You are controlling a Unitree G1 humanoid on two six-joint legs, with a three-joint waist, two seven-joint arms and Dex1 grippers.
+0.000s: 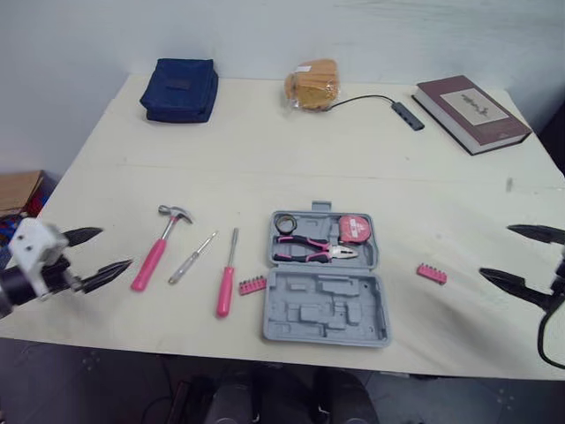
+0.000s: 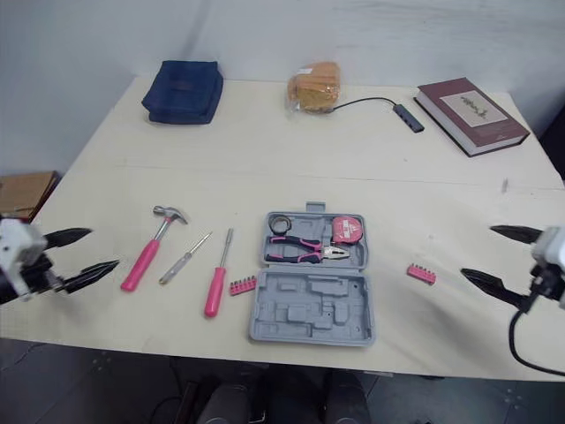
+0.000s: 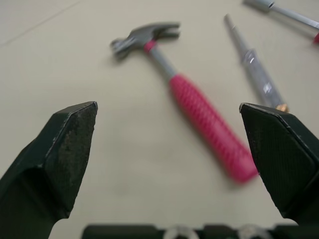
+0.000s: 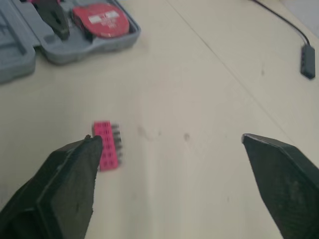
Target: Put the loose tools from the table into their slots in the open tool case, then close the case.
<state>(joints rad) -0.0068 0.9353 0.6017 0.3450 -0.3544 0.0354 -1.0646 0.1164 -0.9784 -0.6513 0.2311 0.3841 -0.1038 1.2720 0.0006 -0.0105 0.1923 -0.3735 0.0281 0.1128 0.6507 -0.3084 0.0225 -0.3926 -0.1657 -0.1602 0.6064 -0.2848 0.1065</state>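
The screwdriver needs to go into its slot with the thin steel shaft (image 1: 207, 243) free to enter, so my left gripper needs to grab it by its clear handle (image 1: 183, 268) next.
The grey tool case (image 1: 326, 305) lies open at the table's front centre, with pink pliers (image 1: 311, 251) and a pink tape measure (image 1: 355, 230) in its far half. Left of it lie a pink-handled hammer (image 1: 157, 249), a thin steel screwdriver (image 1: 192, 258), a pink-handled screwdriver (image 1: 228, 276) and a pink bit holder (image 1: 252, 284). A second pink bit holder (image 1: 432, 273) lies right of the case. My left gripper (image 1: 99, 255) is open, just left of the hammer's handle. My right gripper (image 1: 521, 257) is open, right of the second bit holder (image 4: 106, 149).
Along the far edge sit a navy pouch (image 1: 180, 88), a wrapped bun (image 1: 312, 85), a black cable with a hub (image 1: 402, 109) and a maroon book (image 1: 470, 112). A cardboard box (image 1: 18, 191) stands on the floor at the left.
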